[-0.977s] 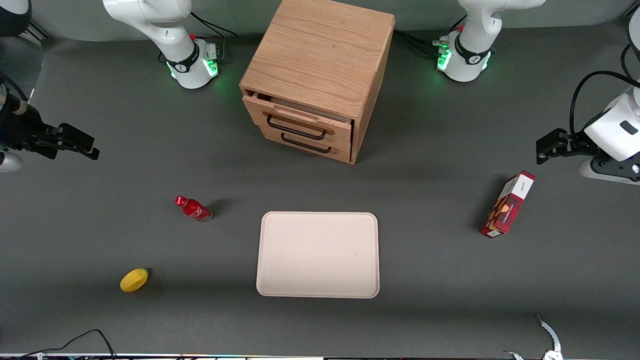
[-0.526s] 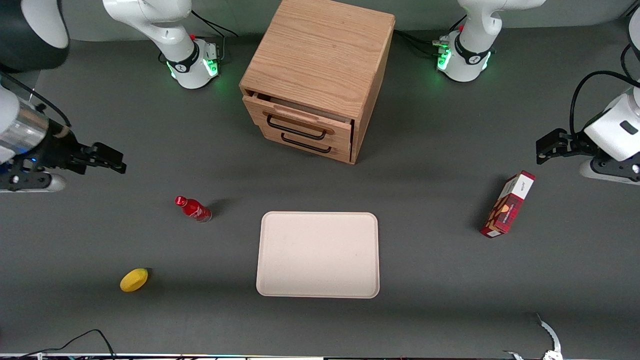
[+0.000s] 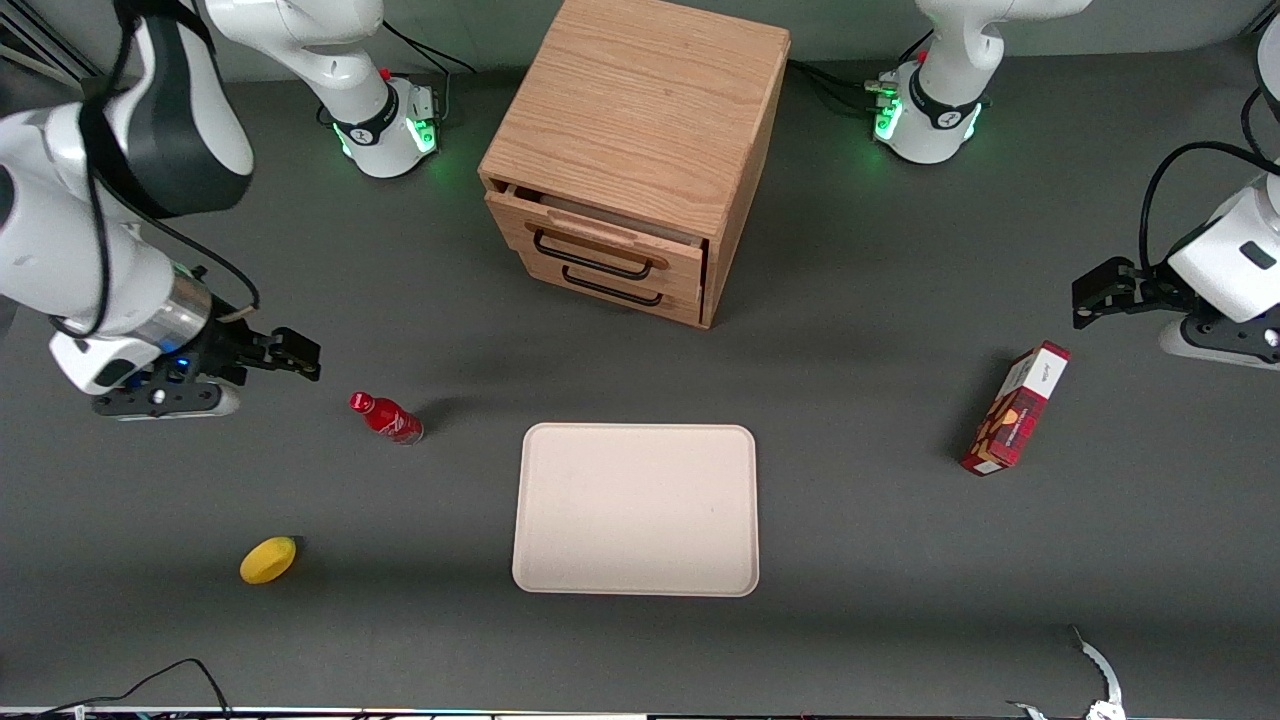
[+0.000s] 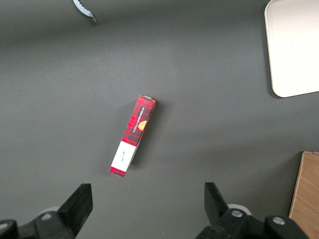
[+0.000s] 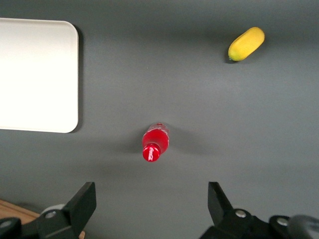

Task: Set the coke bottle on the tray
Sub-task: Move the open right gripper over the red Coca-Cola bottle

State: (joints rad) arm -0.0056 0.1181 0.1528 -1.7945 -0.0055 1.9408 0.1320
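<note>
The coke bottle needs to go on the tray. My right gripper will next grab the bottle by its cap end.
The coke bottle is small and red with a red cap and stands on the grey table, toward the working arm's end from the tray. The tray is pale beige-pink and bare. My right gripper is open and empty, raised above the table, a little farther from the front camera than the bottle and apart from it. In the right wrist view the bottle shows from above between the open fingers, with the tray to one side.
A yellow lemon-like fruit lies nearer the front camera than the bottle. A wooden drawer cabinet, top drawer slightly open, stands farther back than the tray. A red snack box lies toward the parked arm's end.
My right arm has swung in from the table's end toward the bottle, and the gripper is still well above it. The bottle, tray and other objects have not moved.
</note>
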